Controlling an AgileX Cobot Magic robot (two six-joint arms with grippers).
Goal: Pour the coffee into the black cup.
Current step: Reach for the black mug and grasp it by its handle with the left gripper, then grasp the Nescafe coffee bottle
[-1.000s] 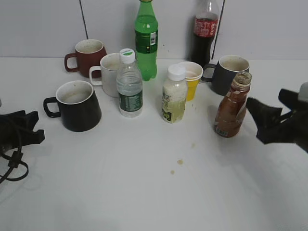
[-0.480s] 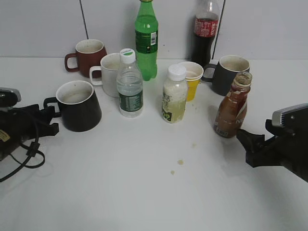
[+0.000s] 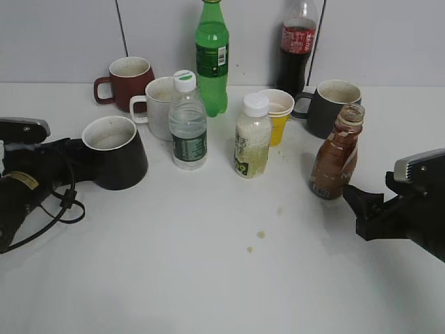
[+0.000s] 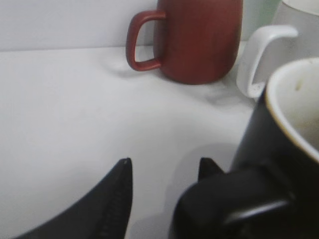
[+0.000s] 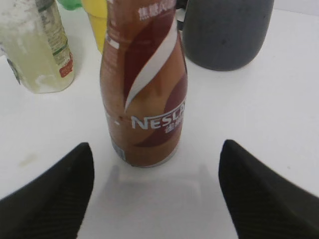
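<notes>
My left gripper will grab the black cup (image 3: 117,154) next, by its squarish handle (image 3: 78,154), as its open fingers are already close to that handle.
The coffee bottle (image 3: 336,158), capless with a brown-and-white Nescafe label, stands upright at the right; it also shows in the right wrist view (image 5: 144,99). My right gripper (image 3: 357,209) (image 5: 157,148) is open and empty, its fingertips (image 5: 82,159) just short of the bottle's base, one on each side. The glossy black cup (image 3: 117,154) stands at the left. My left gripper (image 3: 75,161) (image 4: 164,167) is open at the cup's handle (image 4: 234,206), which lies against the right finger. The cup's wall (image 4: 279,149) is close on the right.
Behind stand a maroon mug (image 3: 128,80), white mug (image 3: 160,104), water bottle (image 3: 188,125), green bottle (image 3: 211,59), milky bottle (image 3: 252,139), yellow cup (image 3: 277,115), cola bottle (image 3: 295,49) and grey mug (image 3: 330,104). Brown drips (image 3: 261,234) mark the table.
My left gripper has moved right up to the black cup's handle and now hides it. My right gripper dropped to beside the coffee bottle's base and has since stayed still.
</notes>
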